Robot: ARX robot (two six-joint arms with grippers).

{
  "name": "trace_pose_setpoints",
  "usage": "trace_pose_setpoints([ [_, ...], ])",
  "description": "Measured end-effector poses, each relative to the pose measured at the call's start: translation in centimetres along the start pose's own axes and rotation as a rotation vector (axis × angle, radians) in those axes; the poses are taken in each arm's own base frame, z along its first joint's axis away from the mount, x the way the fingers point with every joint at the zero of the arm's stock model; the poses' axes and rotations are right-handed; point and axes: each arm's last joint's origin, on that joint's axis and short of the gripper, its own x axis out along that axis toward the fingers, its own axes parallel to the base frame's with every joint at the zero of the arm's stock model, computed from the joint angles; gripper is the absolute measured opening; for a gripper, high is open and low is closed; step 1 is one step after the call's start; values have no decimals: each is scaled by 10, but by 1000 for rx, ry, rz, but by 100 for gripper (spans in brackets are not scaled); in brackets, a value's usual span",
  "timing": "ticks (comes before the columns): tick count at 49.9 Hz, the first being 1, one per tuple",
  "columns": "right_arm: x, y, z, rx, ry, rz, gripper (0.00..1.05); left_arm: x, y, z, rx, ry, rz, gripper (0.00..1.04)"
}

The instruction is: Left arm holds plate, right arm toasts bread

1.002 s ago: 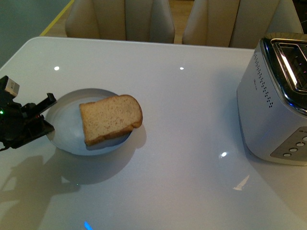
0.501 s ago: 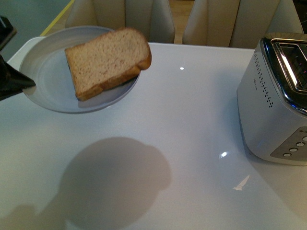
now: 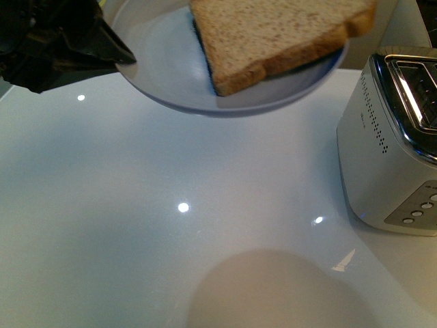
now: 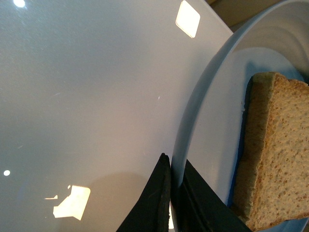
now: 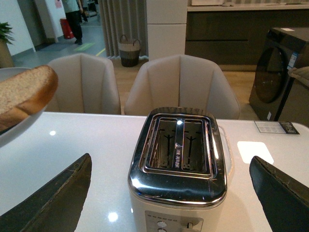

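Note:
I next need to grab the bread by its crust edge point(image 3: 300, 60) with my right gripper, so that I can toast it in the toaster's slot point(image 3: 415, 92).
My left gripper point(image 3: 126, 58) is shut on the rim of the pale blue-grey plate point(image 3: 171, 61) and holds it high above the table, near the top of the front view. The bread point(image 3: 280, 34) lies on the plate, its crust end toward the toaster. In the left wrist view the black fingers point(image 4: 159, 193) pinch the plate rim point(image 4: 203, 121), with the bread point(image 4: 277, 159) just beyond. My right gripper point(image 5: 169, 193) is open and empty, its fingers wide on either side of the toaster. The bread's rounded end point(image 5: 24, 94) shows at the edge of the right wrist view.
A white and chrome two-slot toaster point(image 3: 396, 143) stands at the table's right side, slots empty point(image 5: 178, 145), buttons on its front. The table point(image 3: 136, 239) is glossy white. Beige chairs point(image 5: 178, 84) stand behind it.
My left gripper has lifted the plate with the bread from the table's left and carried it up and to the right, toward the toaster. The plate's shadow has moved right.

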Motion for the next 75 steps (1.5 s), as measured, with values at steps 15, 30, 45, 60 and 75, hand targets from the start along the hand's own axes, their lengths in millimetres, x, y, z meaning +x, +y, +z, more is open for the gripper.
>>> trace_pose_setpoints([
  [15, 0, 0, 0, 0, 0, 0, 96, -9, -27, -20, 42, 40, -60, 3],
  [30, 0, 0, -1, -27, 86, 43, 96, -10, -27, -20, 38, 36, -59, 3],
  [45, 47, -27, 47, 44, 364, 94, 96, -9, -28, -20, 39, 36, -57, 3],
  [60, 115, -6, 86, 360, 371, 303, 96, -9, -28, -20, 39, 37, -58, 3],
  [75, 142, 32, 87, 596, 430, 417, 96, -9, -28, -20, 39, 37, -58, 3],
])
